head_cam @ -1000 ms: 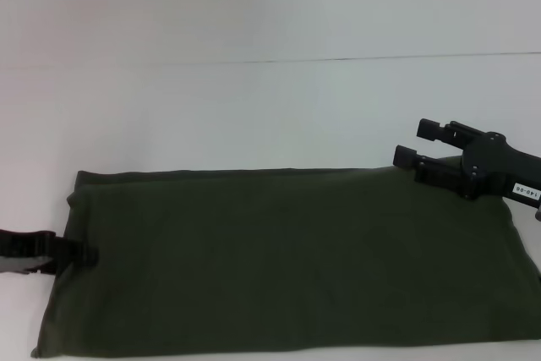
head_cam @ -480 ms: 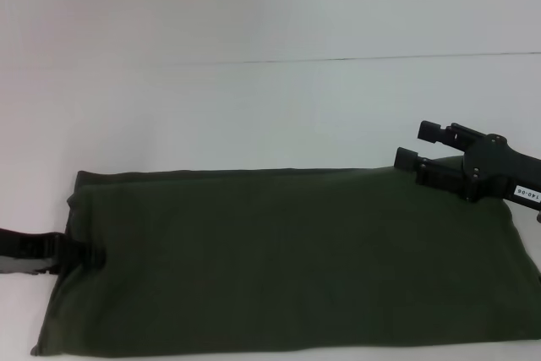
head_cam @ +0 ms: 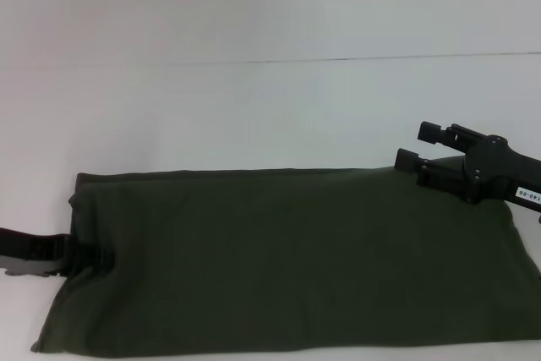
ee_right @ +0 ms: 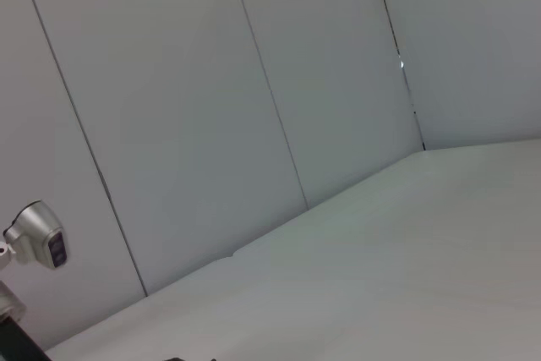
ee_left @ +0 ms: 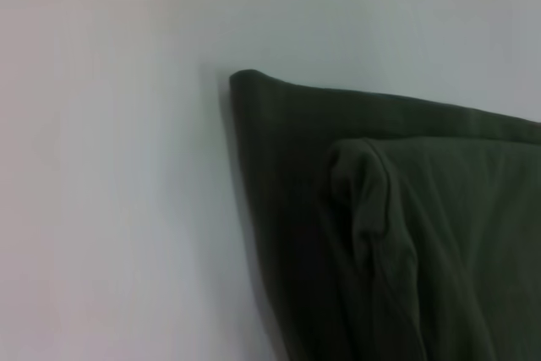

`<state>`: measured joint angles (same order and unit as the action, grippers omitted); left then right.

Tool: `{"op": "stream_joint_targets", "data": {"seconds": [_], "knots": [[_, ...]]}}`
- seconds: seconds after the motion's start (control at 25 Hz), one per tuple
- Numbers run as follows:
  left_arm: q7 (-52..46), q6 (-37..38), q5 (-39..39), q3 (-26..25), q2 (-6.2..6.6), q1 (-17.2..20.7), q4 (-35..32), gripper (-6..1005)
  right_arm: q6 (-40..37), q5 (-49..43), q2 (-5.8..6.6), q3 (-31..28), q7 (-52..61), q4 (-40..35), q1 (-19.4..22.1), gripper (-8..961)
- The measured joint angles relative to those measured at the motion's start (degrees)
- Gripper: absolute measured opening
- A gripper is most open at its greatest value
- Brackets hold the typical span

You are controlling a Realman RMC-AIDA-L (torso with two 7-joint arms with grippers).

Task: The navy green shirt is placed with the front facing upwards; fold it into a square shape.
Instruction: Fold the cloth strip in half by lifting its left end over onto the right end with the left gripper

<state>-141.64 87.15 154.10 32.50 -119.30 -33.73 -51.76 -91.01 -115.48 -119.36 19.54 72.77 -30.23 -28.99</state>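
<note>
My left gripper's fingers reach past the shirt's side edge (head_cam: 73, 224), down at its folded layer (head_cam: 131, 251), so it is time to close now, which would catch the shirt.
The navy green shirt (head_cam: 296, 259) lies flat on the white table as a long folded rectangle. Its plain green side is up and no lettering shows. My left gripper (head_cam: 100, 256) is low at the shirt's left edge, with its tip over the cloth. My right gripper (head_cam: 416, 144) is open and empty, and hovers just above the shirt's far right corner. The left wrist view shows a corner of the shirt (ee_left: 423, 234) with a folded layer lying on top of it.
The white table (head_cam: 254, 116) stretches beyond the shirt to the wall. The right wrist view shows wall panels, the table top and part of my other, silver arm in front of the wall.
My left gripper has slid to the right, a little further in over the cloth from the shirt's left edge. The right arm has barely moved.
</note>
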Motion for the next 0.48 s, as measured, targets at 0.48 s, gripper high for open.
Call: {"op": "stream_joint_targets", "data": {"seconds": [0.48], "knots": [[-0.1, -0.3, 0.0, 0.1, -0.16, -0.1, -0.6, 489, -0.6, 0.1, 0.00, 0.0, 0.0, 0.0, 0.2, 835]]}}
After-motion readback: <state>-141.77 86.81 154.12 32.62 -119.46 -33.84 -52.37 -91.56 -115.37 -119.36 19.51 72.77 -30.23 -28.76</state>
